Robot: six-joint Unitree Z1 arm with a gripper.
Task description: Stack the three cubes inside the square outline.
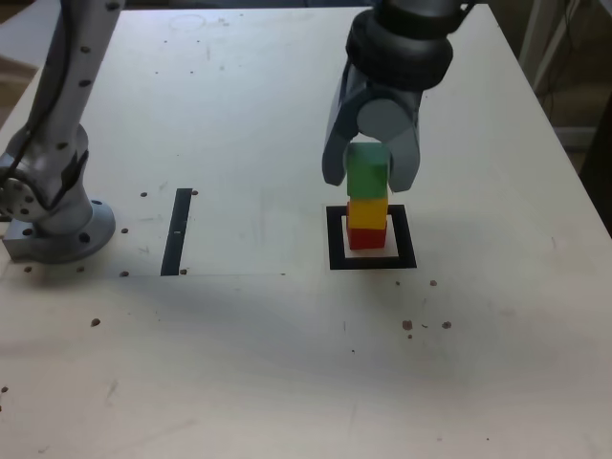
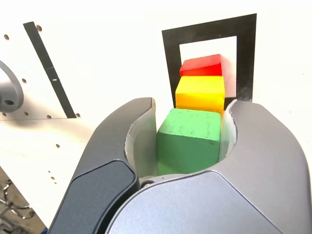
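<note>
The green cube's lower edge (image 1: 367,196) is just above the top of the yellow cube (image 1: 367,210). My gripper needs to open next, as the green cube would settle on it and stand.
The red cube (image 1: 365,237) (image 2: 201,66) rests on the white centre of the square outline (image 1: 335,239) (image 2: 170,58). The yellow cube (image 1: 367,210) (image 2: 200,92) sits squarely on top of it. The green cube (image 1: 367,167) (image 2: 190,139) is just above the yellow one, not yet making a three-high column. My gripper (image 1: 369,180) (image 2: 192,105) comes down from above, its two grey jaws pressed against opposite sides of the green cube, shut on it. In the wrist view the jaws hide the green cube's lower sides.
A thin black bar (image 1: 177,231) (image 2: 48,68) lies on the white table toward the exterior view's left. The arm's grey base (image 1: 57,225) (image 2: 7,92) stands to the left of it at the table's left edge. Small dark holes dot the tabletop (image 1: 287,363).
</note>
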